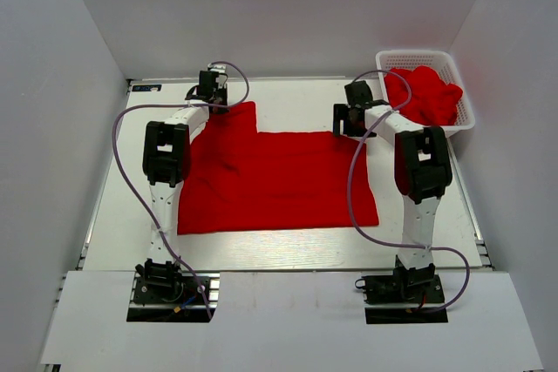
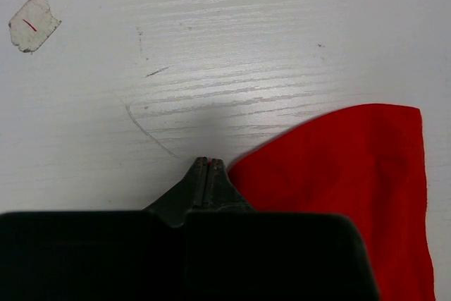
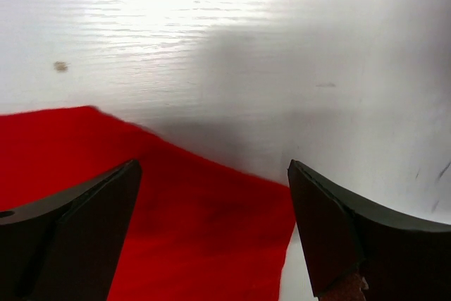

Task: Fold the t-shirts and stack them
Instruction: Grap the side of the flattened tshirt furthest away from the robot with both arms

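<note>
I should fold the flat t-shirt's far edge over itself, so my right gripper should next take hold of the flat t-shirt's far corner [image 1: 360, 138] [image 3: 262, 194] beside the basket.
One red t-shirt [image 1: 279, 180] lies spread flat on the white table between the arms. More red t-shirts [image 1: 427, 93] sit crumpled in the basket. My left gripper [image 1: 212, 98] is at the spread shirt's far left corner. In the left wrist view its jaws [image 2: 205, 162] are pressed together, with a thin sliver of red at the tips, and the cloth [image 2: 352, 174] runs off to their right. My right gripper [image 1: 349, 119] hovers over the far right corner. In the right wrist view it [image 3: 213, 167] stands wide open above the cloth's edge [image 3: 211, 230], with nothing between its fingers.
A white lattice basket [image 1: 418, 55] stands at the far right corner of the table. A scrap of white tape [image 2: 32, 22] is stuck to the table beyond the left gripper. White walls close in the table on three sides.
</note>
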Robot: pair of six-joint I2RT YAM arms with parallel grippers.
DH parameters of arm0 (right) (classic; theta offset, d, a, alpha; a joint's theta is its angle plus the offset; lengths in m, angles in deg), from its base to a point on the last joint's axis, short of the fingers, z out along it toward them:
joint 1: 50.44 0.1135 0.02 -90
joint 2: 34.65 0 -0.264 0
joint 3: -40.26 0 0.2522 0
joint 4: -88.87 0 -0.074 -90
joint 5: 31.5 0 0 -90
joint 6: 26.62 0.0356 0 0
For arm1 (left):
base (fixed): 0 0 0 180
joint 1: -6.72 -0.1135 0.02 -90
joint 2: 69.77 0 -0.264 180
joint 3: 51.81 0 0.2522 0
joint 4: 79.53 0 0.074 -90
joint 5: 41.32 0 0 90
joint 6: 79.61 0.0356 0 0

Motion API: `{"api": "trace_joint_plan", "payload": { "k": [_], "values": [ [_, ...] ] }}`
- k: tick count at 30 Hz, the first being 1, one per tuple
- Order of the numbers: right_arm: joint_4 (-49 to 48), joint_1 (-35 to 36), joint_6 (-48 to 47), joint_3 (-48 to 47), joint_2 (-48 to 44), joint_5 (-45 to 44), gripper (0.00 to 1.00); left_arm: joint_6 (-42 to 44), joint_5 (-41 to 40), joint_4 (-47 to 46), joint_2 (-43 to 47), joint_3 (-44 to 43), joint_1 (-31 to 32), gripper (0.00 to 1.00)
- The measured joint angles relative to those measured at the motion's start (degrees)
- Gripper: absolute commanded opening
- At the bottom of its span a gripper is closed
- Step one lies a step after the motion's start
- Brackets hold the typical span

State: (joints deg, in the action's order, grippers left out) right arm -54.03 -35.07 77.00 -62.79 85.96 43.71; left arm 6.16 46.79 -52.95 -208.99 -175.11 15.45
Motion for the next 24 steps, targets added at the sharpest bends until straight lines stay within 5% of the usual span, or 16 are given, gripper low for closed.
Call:
{"api": "trace_joint_plan", "payload": {
  "k": [11,16,24],
  "values": [
    [-2.95,-0.02,-20.74,-0.07,-0.59,8.85,0.9,0.92,0.02,0.04,0.0,0.0,0.0,0.0],
    [-2.97,-0.42,-24.39,-1.27,0.35,9.16,0.73,1.44,0.02,0.07,0.0,0.0,0.0,0.0],
    [-2.95,-1.66,-25.07,-1.44,1.27,11.58,0.66,1.88,0.0,0.11,0.0,0.0,0.0,0.0]
  ]
}}
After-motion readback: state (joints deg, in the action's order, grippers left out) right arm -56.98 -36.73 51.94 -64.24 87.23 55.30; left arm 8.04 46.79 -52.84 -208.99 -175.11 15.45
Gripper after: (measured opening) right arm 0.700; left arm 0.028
